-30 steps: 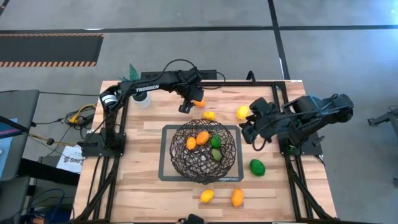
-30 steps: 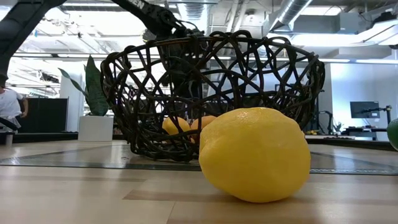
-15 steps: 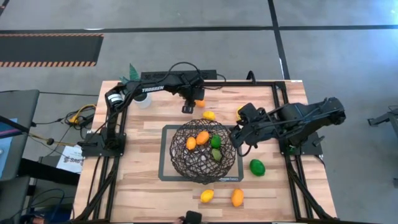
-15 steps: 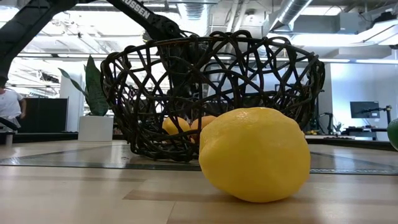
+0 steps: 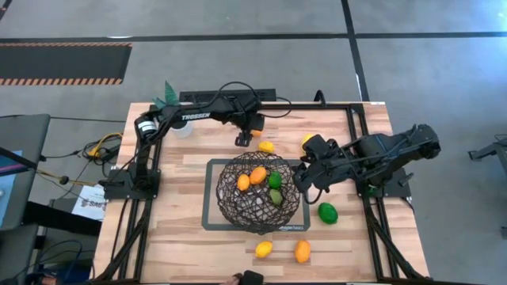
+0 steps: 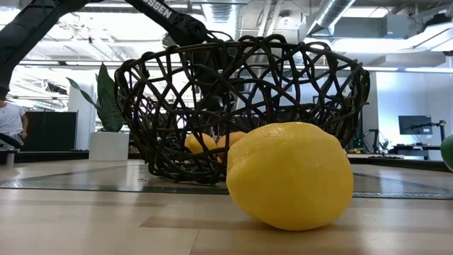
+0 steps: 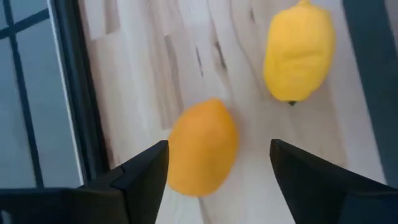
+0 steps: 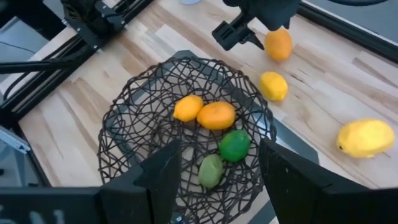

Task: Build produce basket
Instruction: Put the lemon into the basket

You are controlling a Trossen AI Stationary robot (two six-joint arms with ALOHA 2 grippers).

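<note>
The left gripper should next grab the orange fruit by its rounded sides, to add it to the produce in the wire basket (image 5: 260, 192).
The dark wire basket (image 5: 260, 192) stands on a grey-framed mat (image 5: 211, 168) at mid table and holds a yellow, an orange and two green fruits (image 8: 216, 115). Behind it on the wood lie an orange fruit (image 7: 202, 148), a small yellow one (image 5: 266, 146) and a lemon (image 5: 307, 140). A lime (image 5: 327, 212), a yellow fruit (image 5: 264, 248) and an orange one (image 5: 302, 251) lie nearer. My left gripper (image 5: 242, 138) hangs open just above the far orange fruit, a finger on either side of it. My right gripper (image 5: 303, 179) is open and empty over the basket's right rim.
A teal-leaved plant in a white pot (image 6: 108, 145) stands at the table's far left corner. Black frame rails (image 5: 150, 158) run along the left and right sides. Bare wood lies left of the mat and along the near edge.
My right gripper has swung toward the table's left, from beside the lemon to over the basket's right rim. My left gripper has sunk a little toward the far orange fruit. The fruits lie where they were.
</note>
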